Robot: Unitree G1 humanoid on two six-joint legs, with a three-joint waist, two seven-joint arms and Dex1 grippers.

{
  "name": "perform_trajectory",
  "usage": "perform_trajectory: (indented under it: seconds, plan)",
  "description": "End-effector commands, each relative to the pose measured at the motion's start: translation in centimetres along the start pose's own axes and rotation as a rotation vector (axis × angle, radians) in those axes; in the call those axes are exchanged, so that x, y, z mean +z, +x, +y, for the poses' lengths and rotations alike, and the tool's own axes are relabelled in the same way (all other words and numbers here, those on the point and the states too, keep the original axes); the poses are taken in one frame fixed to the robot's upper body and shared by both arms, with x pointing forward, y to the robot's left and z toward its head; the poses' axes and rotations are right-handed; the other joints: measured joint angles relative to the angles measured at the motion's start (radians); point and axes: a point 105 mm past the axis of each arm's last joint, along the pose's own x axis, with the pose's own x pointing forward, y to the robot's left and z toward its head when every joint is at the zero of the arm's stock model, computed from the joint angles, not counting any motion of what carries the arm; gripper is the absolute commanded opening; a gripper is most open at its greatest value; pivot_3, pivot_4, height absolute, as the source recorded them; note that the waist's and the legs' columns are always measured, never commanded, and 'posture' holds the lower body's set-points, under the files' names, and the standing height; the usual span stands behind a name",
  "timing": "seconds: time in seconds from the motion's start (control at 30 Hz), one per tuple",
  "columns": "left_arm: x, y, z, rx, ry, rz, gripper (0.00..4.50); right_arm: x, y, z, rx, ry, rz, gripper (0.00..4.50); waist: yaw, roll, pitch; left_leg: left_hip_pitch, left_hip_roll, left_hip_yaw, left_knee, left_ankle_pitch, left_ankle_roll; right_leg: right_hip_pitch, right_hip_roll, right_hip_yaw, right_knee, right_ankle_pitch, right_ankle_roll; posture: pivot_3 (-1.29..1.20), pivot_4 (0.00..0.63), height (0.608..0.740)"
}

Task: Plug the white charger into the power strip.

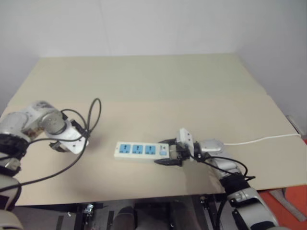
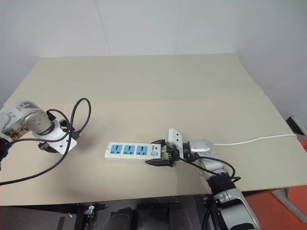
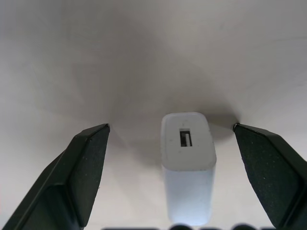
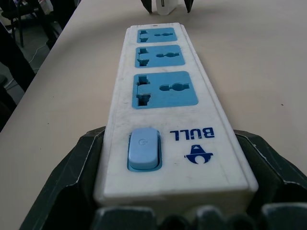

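My left gripper's fingers are on either side of the white charger, close above the table, so it is time to close on the charger now.
The white charger [image 3: 187, 163] stands upright on the table, its port face up, between the two black fingers [image 3: 86, 163] of my left gripper [image 3: 171, 128]. That gripper is open and points down over it, with a gap on each side. The power strip [image 1: 139, 150] lies flat near the table's front edge, its three blue sockets facing up. My right gripper [image 1: 169, 155] is shut on the strip's switch end, with one finger [image 4: 79, 163] against each long side. The charger [image 4: 163, 5] also shows far beyond the strip's other end.
The strip's thin white cord [image 1: 264, 140] runs right to the table edge. A black cable [image 1: 93, 115] loops off my left wrist over the beige table [image 1: 144, 86]. The table's front edge is close below the strip.
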Motion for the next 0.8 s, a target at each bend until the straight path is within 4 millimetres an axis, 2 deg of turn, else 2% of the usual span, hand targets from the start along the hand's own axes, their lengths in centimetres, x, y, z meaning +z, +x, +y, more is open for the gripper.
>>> perform_trajectory:
  seconds: [0.03,0.17,0.27,0.57,0.7,0.8]
  plan:
    - [-0.2,-0.1,-0.5,-0.014,-0.022,-0.008,4.50,0.7,0.0,0.1,0.002,-0.015,-0.022,3.42,0.000,0.000,0.000,0.000,0.000,0.000,0.000,0.000,0.000,0.000,0.000,0.000,0.000,0.000,0.000,0.00,0.150,0.740]
    - [-0.3,-0.1,-0.7,-0.027,-0.030,-0.013,4.50,0.6,0.0,0.1,0.000,-0.013,-0.022,3.42,0.000,0.000,0.000,0.000,0.000,0.000,0.000,0.000,0.000,0.000,0.000,0.000,0.005,0.000,0.000,0.00,0.150,0.740]
    - [-0.2,0.0,-0.7,-0.029,-0.033,-0.017,3.91,0.6,0.0,0.2,-0.001,-0.011,-0.022,3.42,0.001,0.000,0.000,0.000,0.000,0.000,0.000,0.000,0.000,0.000,0.000,0.000,0.007,0.000,0.000,0.00,0.150,0.740]
    - [-0.1,0.1,-0.3,-0.022,-0.040,-0.037,1.05,0.5,-0.2,-0.1,-0.021,-0.010,-0.016,3.42,0.001,0.000,0.000,0.001,0.000,0.000,0.001,0.000,0.000,0.000,0.000,0.000,0.008,0.000,0.000,0.00,0.150,0.740]
    - [0.2,-0.4,0.7,0.027,-0.054,-0.069,1.01,0.5,-0.2,-0.3,-0.027,-0.013,-0.015,3.42,0.002,0.000,0.000,0.001,0.000,0.000,0.001,0.000,0.000,0.000,0.000,0.000,0.008,0.000,0.000,0.00,0.150,0.740]
    - [1.1,-1.8,3.1,0.148,-0.090,-0.146,1.01,0.5,-0.3,-0.3,-0.030,-0.014,-0.014,3.42,0.006,0.000,0.000,0.001,0.000,0.000,0.002,0.000,0.000,0.001,0.000,0.000,0.008,0.000,0.000,0.00,0.150,0.740]
